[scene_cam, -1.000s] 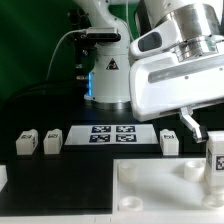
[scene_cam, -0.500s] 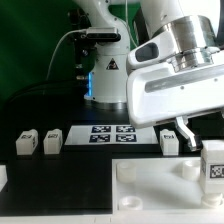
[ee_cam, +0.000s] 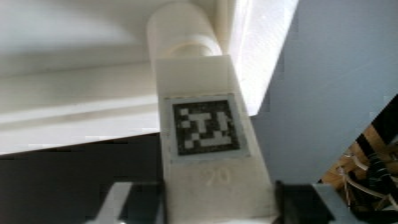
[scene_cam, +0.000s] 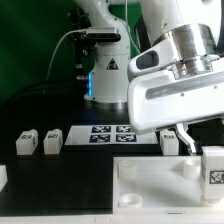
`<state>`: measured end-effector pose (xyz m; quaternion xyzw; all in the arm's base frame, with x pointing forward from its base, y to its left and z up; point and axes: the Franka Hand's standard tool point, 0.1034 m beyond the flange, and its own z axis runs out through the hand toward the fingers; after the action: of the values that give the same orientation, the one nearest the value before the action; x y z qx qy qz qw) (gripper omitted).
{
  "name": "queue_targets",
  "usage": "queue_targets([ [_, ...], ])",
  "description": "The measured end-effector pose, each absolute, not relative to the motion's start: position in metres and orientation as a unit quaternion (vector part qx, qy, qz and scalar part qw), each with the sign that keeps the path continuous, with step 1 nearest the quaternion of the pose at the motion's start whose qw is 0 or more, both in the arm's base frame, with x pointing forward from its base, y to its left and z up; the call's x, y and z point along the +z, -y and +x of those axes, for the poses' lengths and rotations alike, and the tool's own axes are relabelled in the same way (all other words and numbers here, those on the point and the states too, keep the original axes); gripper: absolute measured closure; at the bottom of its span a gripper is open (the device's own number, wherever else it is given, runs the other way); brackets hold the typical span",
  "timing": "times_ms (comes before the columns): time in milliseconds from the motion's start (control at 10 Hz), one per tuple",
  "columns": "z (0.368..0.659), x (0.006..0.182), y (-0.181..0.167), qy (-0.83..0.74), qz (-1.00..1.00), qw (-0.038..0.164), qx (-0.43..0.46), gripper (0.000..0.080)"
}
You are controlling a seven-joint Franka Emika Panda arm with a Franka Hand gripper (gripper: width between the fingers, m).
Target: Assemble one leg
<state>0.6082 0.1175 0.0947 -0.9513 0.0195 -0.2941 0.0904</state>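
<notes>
My gripper releases the leg next, since the leg's far end sits at the round socket (ee_cam: 182, 32) of the large white piece (ee_cam: 71, 80) in the wrist view.
My gripper (scene_cam: 204, 146) is shut on a leg (scene_cam: 212, 166), a white block with a black-and-white tag, held upright at the exterior view's right edge over the right corner of the large white square piece (scene_cam: 150, 196). In the wrist view the leg (ee_cam: 206, 125) runs out from between my fingers (ee_cam: 121, 205), tag facing the camera. Its far end meets the large piece (ee_cam: 71, 80) by a round socket. I cannot tell whether it is seated. Three more legs lie on the table: two at the left (scene_cam: 25, 142) (scene_cam: 52, 141), one at the right (scene_cam: 169, 142).
The marker board (scene_cam: 112, 134) lies flat between the loose legs. Another white part (scene_cam: 3, 177) shows at the exterior view's left edge. The arm's base (scene_cam: 105, 70) stands behind the board, with cables to its left.
The gripper has lowered the leg toward the large white piece's right corner, most of it in the first half second. The loose legs have not moved.
</notes>
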Motion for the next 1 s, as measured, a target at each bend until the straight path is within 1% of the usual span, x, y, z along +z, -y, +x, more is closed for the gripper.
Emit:
queue_targets([
  [300, 0.6072, 0.0937, -0.1169, -0.025, -0.953, 0.088, -0.288, 0.0495],
  [400, 0.607, 0.0934, -0.1169, -0.025, -0.953, 0.088, -0.288, 0.0319],
  [500, 0.6069, 0.0932, -0.1169, -0.025, -0.953, 0.088, -0.288, 0.0319],
  [600, 0.6068, 0.093, -0.1169, -0.025, -0.953, 0.088, -0.288, 0.0188],
  [700, 0.6068, 0.0928, -0.1169, -0.025, -0.953, 0.088, -0.287, 0.0156],
  [1000, 0.6066, 0.0924, -0.1169, -0.025, -0.954, 0.088, -0.287, 0.0151],
])
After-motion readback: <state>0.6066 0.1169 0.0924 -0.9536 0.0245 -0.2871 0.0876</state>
